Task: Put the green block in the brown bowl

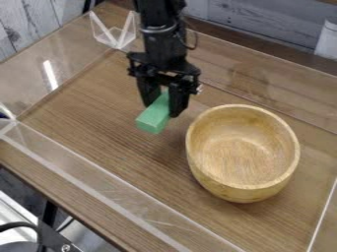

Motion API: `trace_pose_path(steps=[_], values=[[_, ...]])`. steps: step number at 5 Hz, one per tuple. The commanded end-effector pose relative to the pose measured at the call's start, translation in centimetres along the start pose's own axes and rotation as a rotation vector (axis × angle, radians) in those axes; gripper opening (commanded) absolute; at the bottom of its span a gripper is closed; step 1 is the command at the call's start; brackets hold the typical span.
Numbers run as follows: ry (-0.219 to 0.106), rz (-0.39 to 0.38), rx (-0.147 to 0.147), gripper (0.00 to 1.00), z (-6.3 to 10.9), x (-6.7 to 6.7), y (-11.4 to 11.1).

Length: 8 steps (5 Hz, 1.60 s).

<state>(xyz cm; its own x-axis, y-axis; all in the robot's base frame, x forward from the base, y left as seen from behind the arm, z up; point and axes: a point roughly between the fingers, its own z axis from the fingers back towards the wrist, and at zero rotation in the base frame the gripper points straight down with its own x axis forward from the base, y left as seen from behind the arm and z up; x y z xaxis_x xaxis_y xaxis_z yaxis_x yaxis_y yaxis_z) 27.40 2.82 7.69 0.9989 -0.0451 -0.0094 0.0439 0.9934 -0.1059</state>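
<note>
The green block (154, 117) hangs short of the brown bowl (243, 153) and would miss it if the gripper opened now, so the gripper needs to stay closed on the block and move about 10 cm across, over the bowl, and about 3 cm down before letting go.
My gripper (164, 102) hangs from the black arm over the wooden table, just left of the brown bowl (243, 153). Its fingers are closed on the upper end of the green block (154, 117), a bright green bar that hangs tilted, lifted off the table surface. The bowl is a light tan wooden one with nothing inside, and its near rim lies a short way to the right of the block.
The table (93, 128) has a wood-grain top enclosed by a clear plastic wall (79, 182) along the front and left. A grey plank wall (263, 20) runs behind the table.
</note>
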Motion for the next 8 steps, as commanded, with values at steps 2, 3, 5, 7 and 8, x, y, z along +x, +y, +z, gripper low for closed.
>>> trace_pose_path(steps=[2, 3, 5, 7, 8], values=[[-0.086, -0.072, -0.011, 0.0, 2.1, 2.7, -5.3], [-0.079, -0.108, -0.02, 0.0, 1.1, 3.3, -8.4], [-0.048, -0.138, -0.016, 0.0, -1.0, 3.0, -10.1], [-0.02, -0.156, -0.011, 0.0, -3.0, 2.6, -10.2], [-0.015, -0.155, -0.012, 0.0, -3.1, 2.5, -10.2]])
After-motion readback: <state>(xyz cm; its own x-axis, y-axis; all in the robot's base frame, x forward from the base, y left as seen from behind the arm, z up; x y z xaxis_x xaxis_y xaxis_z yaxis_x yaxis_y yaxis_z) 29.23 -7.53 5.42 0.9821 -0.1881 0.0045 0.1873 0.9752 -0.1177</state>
